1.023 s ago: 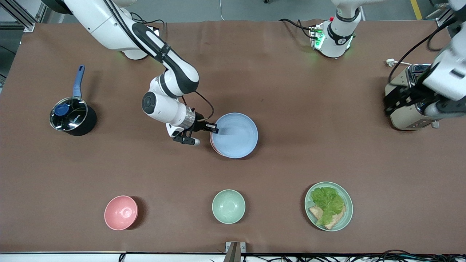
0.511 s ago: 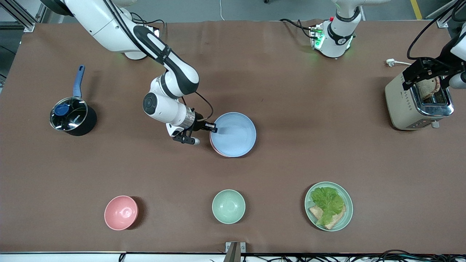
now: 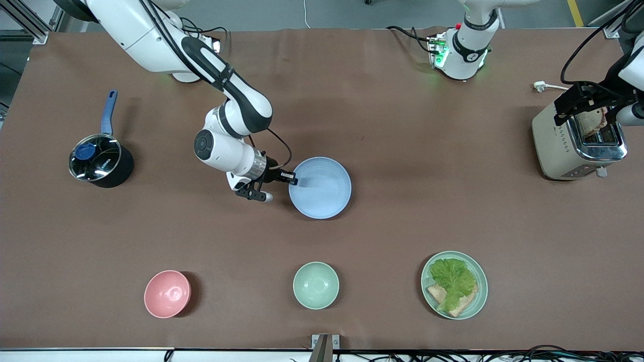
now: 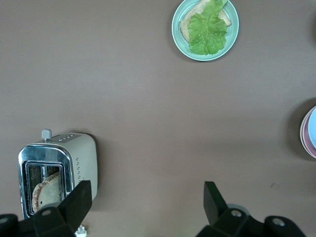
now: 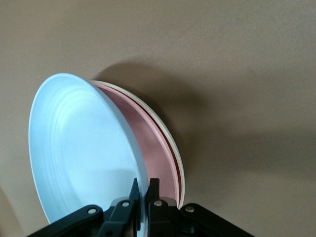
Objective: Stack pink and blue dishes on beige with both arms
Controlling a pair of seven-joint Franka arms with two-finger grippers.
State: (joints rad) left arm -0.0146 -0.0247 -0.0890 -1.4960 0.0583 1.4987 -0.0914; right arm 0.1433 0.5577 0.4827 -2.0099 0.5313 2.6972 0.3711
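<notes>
The blue plate's lower edge sits over the pink plate (image 5: pixel 155 148) in the right wrist view, so my right gripper opens now.
In the middle of the table my right gripper (image 3: pixel 291 178) is shut on the rim of the light blue plate (image 3: pixel 320 187). In the right wrist view the blue plate (image 5: pixel 79 148) tilts up at the gripper's (image 5: pixel 143 185) side, over the pale pink plate (image 5: pixel 155 148). The pink plate lies in the cream-beige plate, of which only the rim (image 5: pixel 171 143) shows. From the front the blue plate hides both. My left gripper (image 3: pixel 588 103) hangs open over the toaster, its fingers (image 4: pixel 79 197) wide apart with nothing between them.
A toaster (image 3: pixel 558 146) with bread in it stands at the left arm's end. Near the front edge are a pink bowl (image 3: pixel 167 293), a mint-green bowl (image 3: pixel 316 285) and a mint-green plate (image 3: pixel 478 296) with lettuce and toast. A lidded pot (image 3: pixel 98 163) sits at the right arm's end.
The blue plate has shifted over the pink plate, whose rim no longer shows from the front. The left gripper drew back up from the toaster within the last second and has barely moved in the last half second.
</notes>
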